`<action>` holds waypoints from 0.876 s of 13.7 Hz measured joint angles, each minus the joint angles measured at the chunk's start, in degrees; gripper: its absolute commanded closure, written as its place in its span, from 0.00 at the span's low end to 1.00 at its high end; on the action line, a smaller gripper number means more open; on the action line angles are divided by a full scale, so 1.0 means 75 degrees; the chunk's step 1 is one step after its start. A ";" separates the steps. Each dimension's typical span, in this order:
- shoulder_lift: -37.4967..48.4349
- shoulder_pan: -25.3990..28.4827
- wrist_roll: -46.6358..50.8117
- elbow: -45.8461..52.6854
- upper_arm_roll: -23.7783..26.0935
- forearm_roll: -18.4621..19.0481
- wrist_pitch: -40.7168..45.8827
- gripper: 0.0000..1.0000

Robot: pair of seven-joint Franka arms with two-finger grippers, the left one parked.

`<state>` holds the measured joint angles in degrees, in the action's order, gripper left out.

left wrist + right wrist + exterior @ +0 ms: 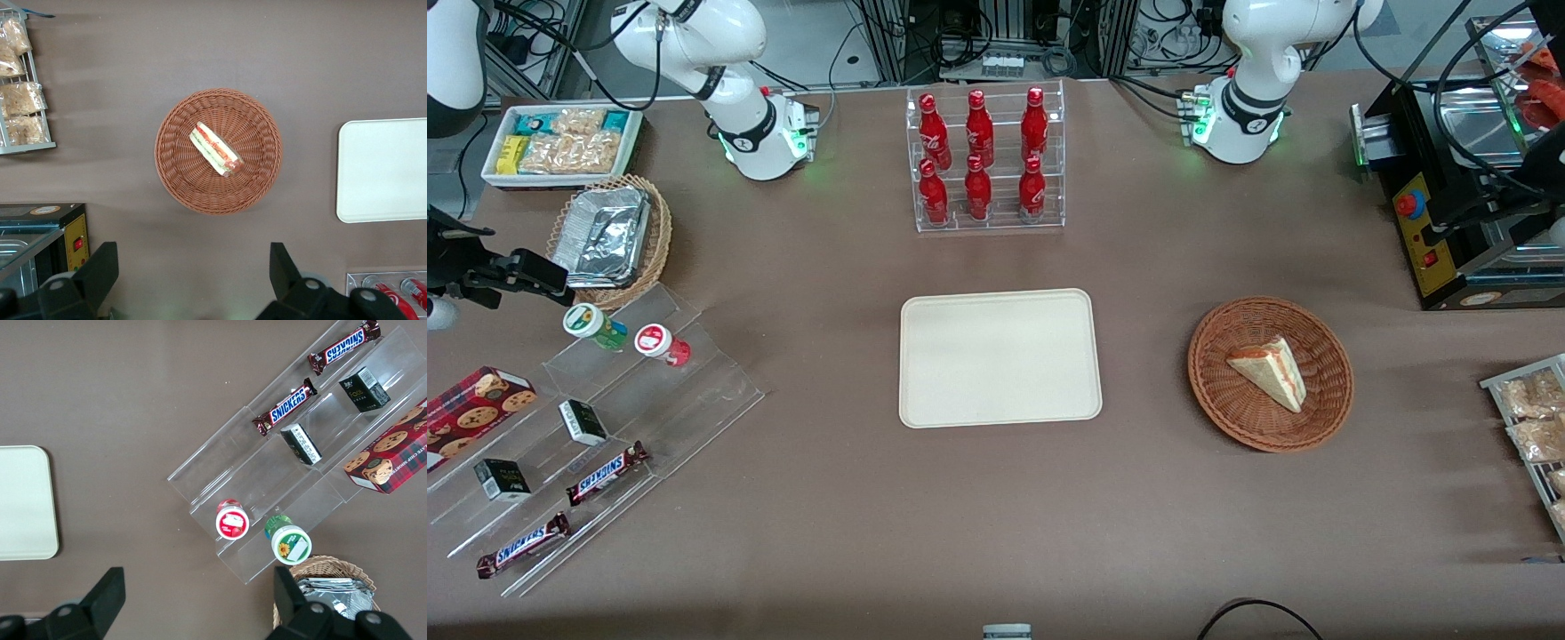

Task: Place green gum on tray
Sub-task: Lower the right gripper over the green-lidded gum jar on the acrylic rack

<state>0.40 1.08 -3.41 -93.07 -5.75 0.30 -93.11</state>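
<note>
The robot's right gripper needs to grab the bottle by its green labeled body (610, 334) next, so that the green gum can go onto the tray (1000, 357).
The green gum (594, 325) is a small green bottle with a white lid. It lies on the top step of a clear acrylic stand, beside the red bottle (661, 344). It also shows in the right wrist view (289, 541), beside the red bottle (231, 521). The cream tray (999, 357) lies flat mid-table and holds nothing; its edge shows in the right wrist view (23, 503). My right gripper (525, 274) hovers open and empty above the table at the working arm's end, near the green gum and apart from it. In the right wrist view the gripper (197, 600) has its fingers wide apart.
The acrylic stand (694, 391) also holds Snickers bars (607, 473), small black boxes (583, 421) and a cookie box (476, 404). A wicker basket with foil trays (609, 240) stands next to the gum. A cola bottle rack (985, 160) and a basket with a sandwich (1270, 373) flank the tray.
</note>
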 measured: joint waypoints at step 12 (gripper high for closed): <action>0.0843 -0.0013 -0.1866 -0.2443 -0.0629 -0.0001 -0.1806 0.01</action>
<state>6.73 0.98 -17.41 -111.39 -10.47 0.29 -106.65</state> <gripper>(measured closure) 0.009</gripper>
